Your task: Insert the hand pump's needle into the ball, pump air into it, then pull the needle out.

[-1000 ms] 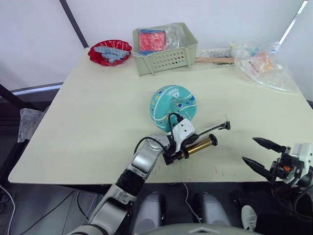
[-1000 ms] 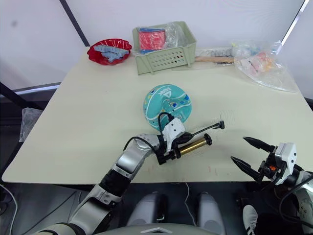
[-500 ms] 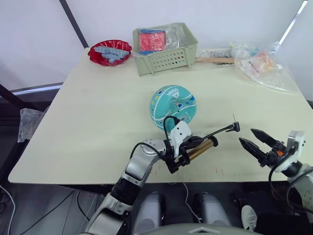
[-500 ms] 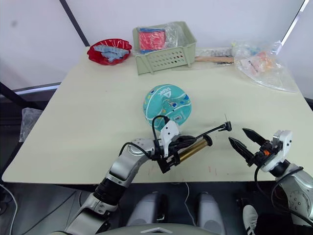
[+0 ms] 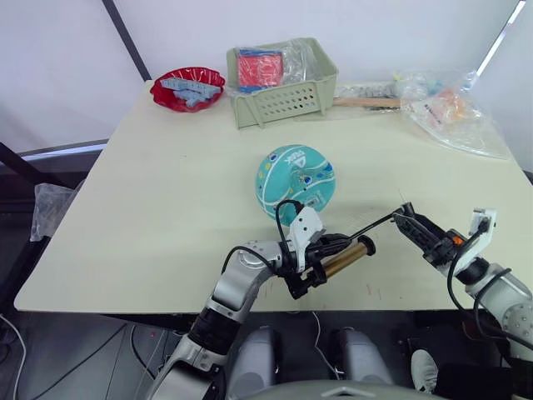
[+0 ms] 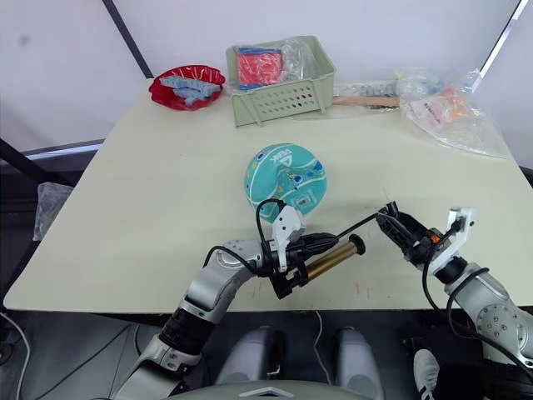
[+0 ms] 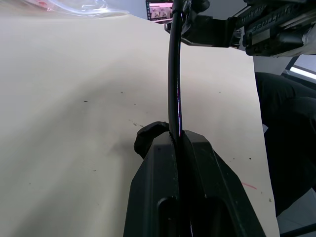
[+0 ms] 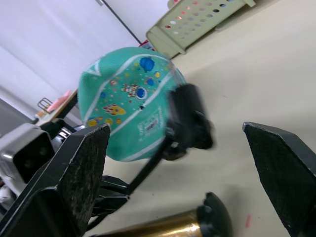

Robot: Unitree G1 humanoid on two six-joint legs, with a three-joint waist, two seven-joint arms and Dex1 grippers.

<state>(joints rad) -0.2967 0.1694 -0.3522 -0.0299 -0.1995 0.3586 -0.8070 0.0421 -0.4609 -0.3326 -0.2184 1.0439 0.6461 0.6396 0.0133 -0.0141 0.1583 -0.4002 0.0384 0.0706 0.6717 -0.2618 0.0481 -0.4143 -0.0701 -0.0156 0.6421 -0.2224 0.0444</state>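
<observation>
My right gripper is to grab the pump's hose by its black tip (image 5: 402, 210) next, so that it can insert the needle into the teal ball (image 5: 295, 182).
The teal ball (image 5: 295, 182) rests mid-table and shows close behind the hose end in the right wrist view (image 8: 131, 116). My left gripper (image 5: 310, 262) is shut on the hand pump (image 5: 341, 259), held just above the table in front of the ball. Its thin black hose (image 5: 375, 223) runs right, and rises between the left fingers (image 7: 163, 197) in the left wrist view. My right gripper (image 8: 175, 127) is open, with the hose's black tip (image 8: 190, 123) between its wide-apart fingers (image 8: 74, 177), not touching either. It shows at the hose end (image 5: 414, 227). The thin needle sticks up from the hose's black tip.
At the back stand a green basket (image 5: 283, 92) of packets, a red bowl (image 5: 187, 87) of blue pieces, a wooden-handled tool (image 5: 366, 102) and clear plastic bags (image 5: 450, 112). The table's front edge (image 5: 358, 308) runs just below both grippers.
My right gripper has moved left and up from the table's front right to the hose tip, its fingers now on either side of it. The left gripper has kept hold of the pump.
</observation>
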